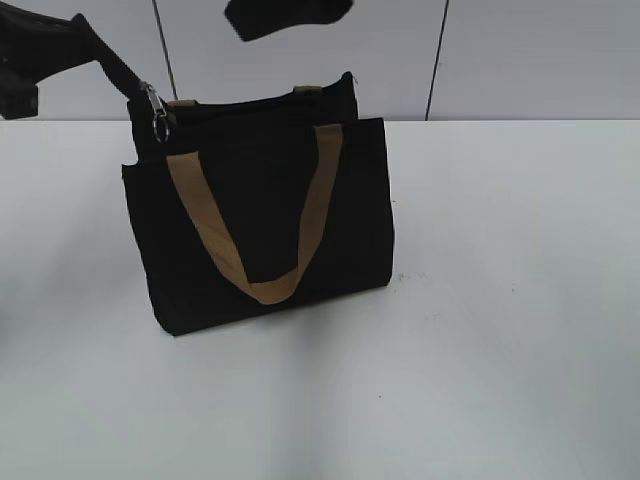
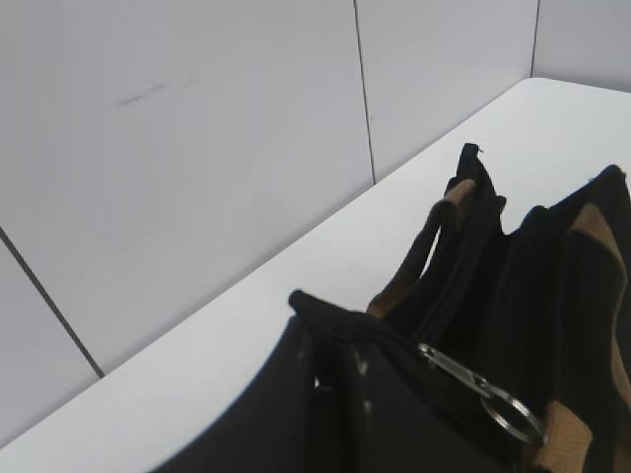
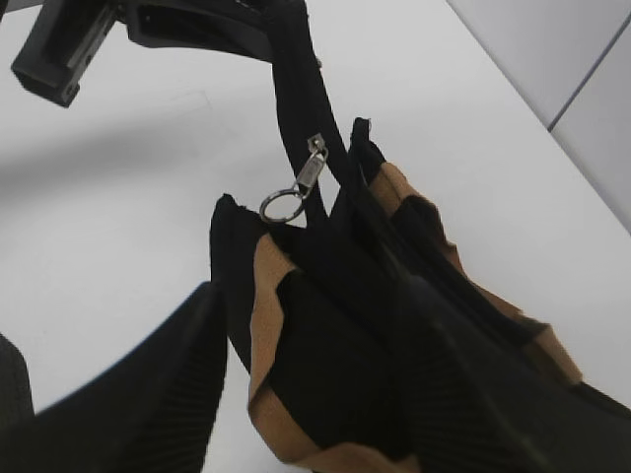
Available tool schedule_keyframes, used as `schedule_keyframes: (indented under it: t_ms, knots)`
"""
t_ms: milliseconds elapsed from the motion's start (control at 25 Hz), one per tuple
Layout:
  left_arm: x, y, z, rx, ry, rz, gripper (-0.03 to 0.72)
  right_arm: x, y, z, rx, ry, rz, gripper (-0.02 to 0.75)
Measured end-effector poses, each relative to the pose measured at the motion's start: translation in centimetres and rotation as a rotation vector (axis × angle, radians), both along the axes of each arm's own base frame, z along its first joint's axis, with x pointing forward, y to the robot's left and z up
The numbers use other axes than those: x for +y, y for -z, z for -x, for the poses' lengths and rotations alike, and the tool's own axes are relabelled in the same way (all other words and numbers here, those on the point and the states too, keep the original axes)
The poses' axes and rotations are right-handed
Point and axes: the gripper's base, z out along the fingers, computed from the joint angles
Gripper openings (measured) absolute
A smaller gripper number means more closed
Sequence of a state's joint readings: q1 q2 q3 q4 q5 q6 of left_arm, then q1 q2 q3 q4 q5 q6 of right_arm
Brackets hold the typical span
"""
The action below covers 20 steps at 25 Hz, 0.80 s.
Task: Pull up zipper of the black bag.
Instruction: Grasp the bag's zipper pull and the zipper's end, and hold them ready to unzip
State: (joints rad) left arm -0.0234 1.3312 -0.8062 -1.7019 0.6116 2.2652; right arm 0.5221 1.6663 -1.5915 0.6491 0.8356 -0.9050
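My right gripper grabs the zipper by its free-hanging ring next. The zipper's slider sits tight on the black fabric.
The black bag stands upright on the white table, left of centre, with a tan handle hanging down its front. The silvery zipper pull with a ring hangs at the bag's top left corner; it also shows in the left wrist view and the right wrist view. My left gripper is shut on the black fabric tail at that end of the zip line and holds it up and to the left. My right gripper hovers open above the bag's top, with its fingers clear of the bag.
The white table stretches to the right of and in front of the bag. A pale panelled wall runs close behind the bag. The left arm reaches in from the far side in the right wrist view.
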Motion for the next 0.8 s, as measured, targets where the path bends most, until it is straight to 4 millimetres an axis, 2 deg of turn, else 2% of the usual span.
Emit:
schedule_keyframes:
  t_ms: [160, 400, 640, 800]
  knots:
    - [0.0, 0.0, 0.0, 0.018, -0.009, 0.024, 0.021, 2.5, 2.3, -0.9, 0.036, 0.006, -0.009, 0.422]
    - [0.0, 0.0, 0.0, 0.025, -0.012, 0.033, 0.021, 6.4, 5.2, -0.9, 0.087, 0.047, -0.043, 0.422]
    - [0.0, 0.0, 0.0, 0.026, -0.013, 0.034, 0.021, 7.4, 7.5, -1.4, 0.167, 0.183, -0.001, 0.422]
    - [0.0, 0.0, 0.0, 0.026, -0.014, 0.034, 0.021, 8.2, 8.2, -0.8, 0.146, 0.188, 0.048, 0.422]
